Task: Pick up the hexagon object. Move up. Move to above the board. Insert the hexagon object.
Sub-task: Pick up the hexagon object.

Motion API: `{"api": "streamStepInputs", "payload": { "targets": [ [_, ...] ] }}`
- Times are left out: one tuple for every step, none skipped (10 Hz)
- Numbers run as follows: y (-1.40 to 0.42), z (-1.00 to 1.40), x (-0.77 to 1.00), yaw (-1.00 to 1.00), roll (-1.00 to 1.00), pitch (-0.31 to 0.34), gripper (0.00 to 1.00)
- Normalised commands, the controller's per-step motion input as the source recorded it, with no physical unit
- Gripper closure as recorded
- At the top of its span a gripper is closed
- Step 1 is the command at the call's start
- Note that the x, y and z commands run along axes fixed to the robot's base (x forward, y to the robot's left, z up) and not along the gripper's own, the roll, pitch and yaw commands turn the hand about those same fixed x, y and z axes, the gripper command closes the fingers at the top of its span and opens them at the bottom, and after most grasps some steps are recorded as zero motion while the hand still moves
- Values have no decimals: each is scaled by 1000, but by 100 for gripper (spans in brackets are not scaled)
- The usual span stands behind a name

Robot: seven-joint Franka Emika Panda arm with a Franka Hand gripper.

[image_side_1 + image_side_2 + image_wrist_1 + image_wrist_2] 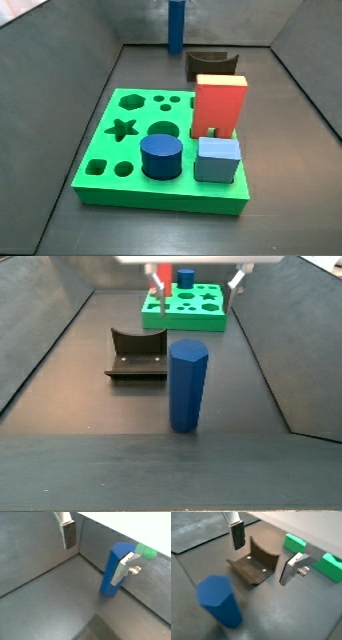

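The gripper should next pick up the blue prism by its upper end point(177, 8) point(123, 549), so that the hexagon object can go into the board's hexagon hole.
The hexagon object point(187, 386) is a tall blue faceted prism standing upright on the dark floor, at the far end in a side view point(175, 27). My gripper point(201, 278) hangs high and open, with nothing between its fingers. In a wrist view the prism point(219, 602) stands off to one side of the gripper point(261, 565); in a wrist view it point(112, 572) shows just behind one finger point(125, 568) of the gripper point(92, 564). The green board point(120, 165) lies flat, its hexagon hole point(131, 101) unfilled.
On the board stand a red block point(222, 103), a dark-blue cylinder point(162, 157) and a light-blue cube point(218, 160). The dark fixture point(138, 353) stands on the floor between the prism and the board point(187, 306), off to one side of the open fingers point(254, 562). Sloping grey walls enclose the floor.
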Motion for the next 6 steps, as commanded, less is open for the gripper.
{"api": "streamStepInputs", "payload": {
  "targets": [
    [537, -86, 334, 20, -309, 7, 0],
    [500, -86, 203, 0, -226, 34, 0],
    [446, -114, 103, 14, -100, 64, 0],
    [429, -129, 137, 71, -146, 41, 0],
    [469, -209, 106, 126, -190, 0, 0],
    [471, -371, 0, 146, -137, 0, 0]
  ]
}}
